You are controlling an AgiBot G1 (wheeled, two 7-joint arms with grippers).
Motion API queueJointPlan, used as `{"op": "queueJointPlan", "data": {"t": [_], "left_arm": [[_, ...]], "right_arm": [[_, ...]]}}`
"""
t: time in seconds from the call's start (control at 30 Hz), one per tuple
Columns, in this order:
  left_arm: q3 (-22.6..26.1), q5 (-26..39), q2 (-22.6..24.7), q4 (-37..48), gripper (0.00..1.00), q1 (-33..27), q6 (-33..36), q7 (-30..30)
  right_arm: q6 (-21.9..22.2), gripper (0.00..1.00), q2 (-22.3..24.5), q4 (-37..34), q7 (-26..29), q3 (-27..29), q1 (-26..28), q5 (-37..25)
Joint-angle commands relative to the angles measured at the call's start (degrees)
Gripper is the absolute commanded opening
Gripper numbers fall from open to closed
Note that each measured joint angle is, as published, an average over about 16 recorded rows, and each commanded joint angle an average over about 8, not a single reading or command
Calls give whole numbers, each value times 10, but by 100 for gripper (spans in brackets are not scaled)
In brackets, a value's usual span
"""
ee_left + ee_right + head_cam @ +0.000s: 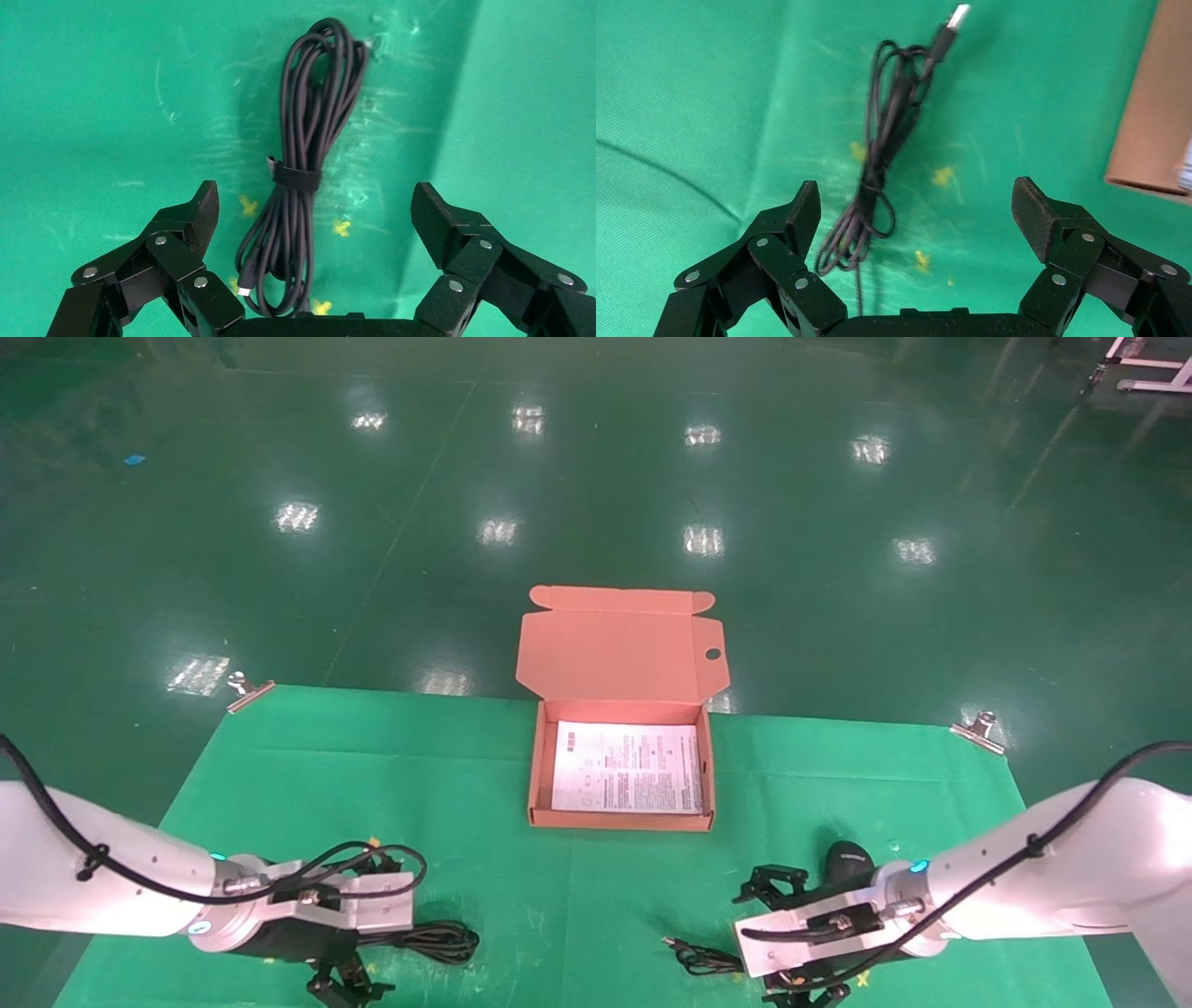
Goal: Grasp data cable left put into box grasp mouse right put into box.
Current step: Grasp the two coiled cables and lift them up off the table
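Note:
I need to pack the data cable into the box, so next I need to grab it with my left gripper by its bundled coils [289,208], just beside the strap.
The data cable [438,940], a long black bundle tied with a strap, lies on the green cloth at the front left. In the left wrist view it [316,126] lies between the fingers of my left gripper [314,210], which is open and hovers over it without touching. My left gripper [372,933] is at the front left. The black mouse [846,864] sits at the front right, its thin cord [694,954] bundled to its left. My right gripper [787,938] is open above that cord [884,154]; the mouse is hidden in the right wrist view. The open orange-brown box [535,775] stands in the middle, holding only a white sheet.
The box's lid [622,649] stands open at the back, past the table's far edge. Metal clips [250,691] [978,728] pin the green cloth [372,775] at its far corners. A corner of the box [1155,105] shows in the right wrist view. Shiny green floor lies beyond.

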Motion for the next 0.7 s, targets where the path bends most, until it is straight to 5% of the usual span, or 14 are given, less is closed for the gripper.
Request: {"op": "queueJointPlan", "data": {"t": [0.03, 0.23, 0.5, 0.7], "left_arm": [[-1, -1, 6, 18, 100, -1, -9, 10], [-3, -4, 16, 58, 96, -5, -24, 28], [-7, -11, 16, 91, 0, -10, -36, 41], [-8, -12, 16, 90, 0, -10, -36, 40]], "right_arm": [[5, 100, -7, -15, -6, -2, 3, -3], [25, 98, -23, -59, -31, -6, 11, -12], [39, 0, -36, -94, -47, -8, 18, -12], [38, 0, -35, -94, -46, -7, 19, -12]]}}
